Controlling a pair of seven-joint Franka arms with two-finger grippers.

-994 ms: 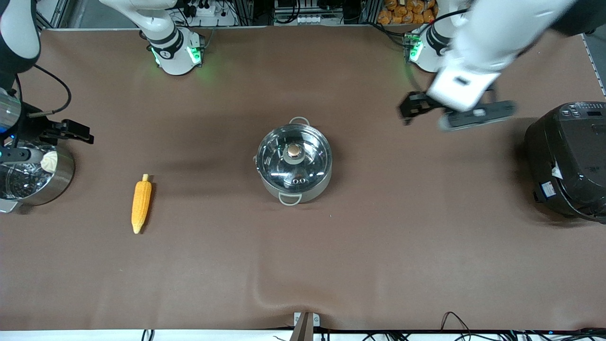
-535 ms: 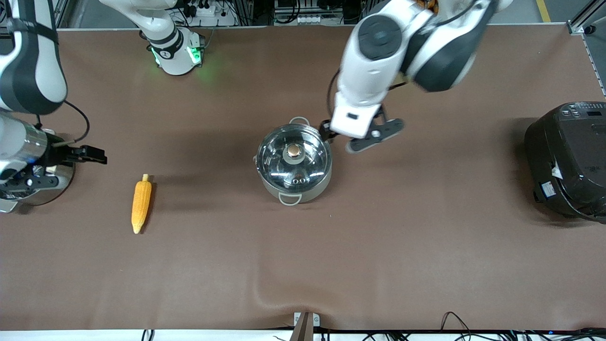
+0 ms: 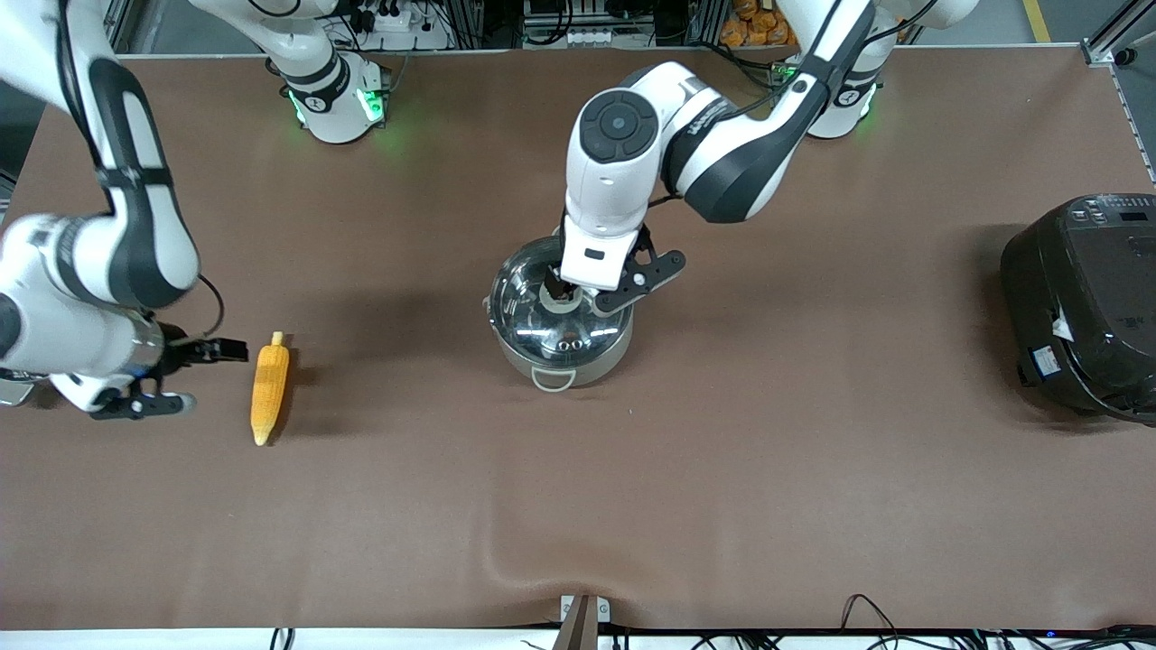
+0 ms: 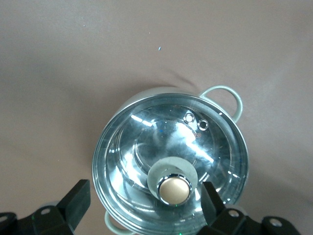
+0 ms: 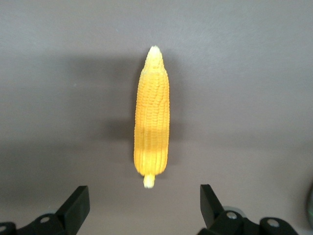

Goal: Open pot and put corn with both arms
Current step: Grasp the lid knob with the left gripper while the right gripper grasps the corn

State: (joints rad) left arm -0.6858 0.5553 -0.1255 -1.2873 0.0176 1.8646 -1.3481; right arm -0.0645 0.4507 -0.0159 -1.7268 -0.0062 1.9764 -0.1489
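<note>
The yellow corn (image 3: pixel 273 363) needs to go into the steel pot (image 3: pixel 582 355). My right gripper should next take hold of it around its middle.
The steel pot (image 3: pixel 582 355) stands mid-table with its glass lid (image 3: pixel 519 298) on. My left gripper (image 3: pixel 562 287) hangs open just over the lid. In the left wrist view the copper knob (image 4: pixel 174 190) lies between the spread fingers (image 4: pixel 78 201), closer to one of them, and the gripper (image 4: pixel 145 197) touches nothing. The yellow corn (image 3: pixel 270 388) lies flat toward the right arm's end of the table. My right gripper (image 3: pixel 212 351) is open and empty, up in the air beside the corn. In the right wrist view the corn (image 5: pixel 152 117) lies ahead of the gripper (image 5: pixel 145 203), stub end toward it.
A large black rice cooker (image 3: pixel 1079 307) stands at the left arm's end of the table. The brown table cover has a raised fold (image 3: pixel 542 560) near the edge closest to the front camera.
My left arm swung from near the rice cooker to over the pot lid and came down over the knob. My right gripper moved from the table's end toward the corn.
</note>
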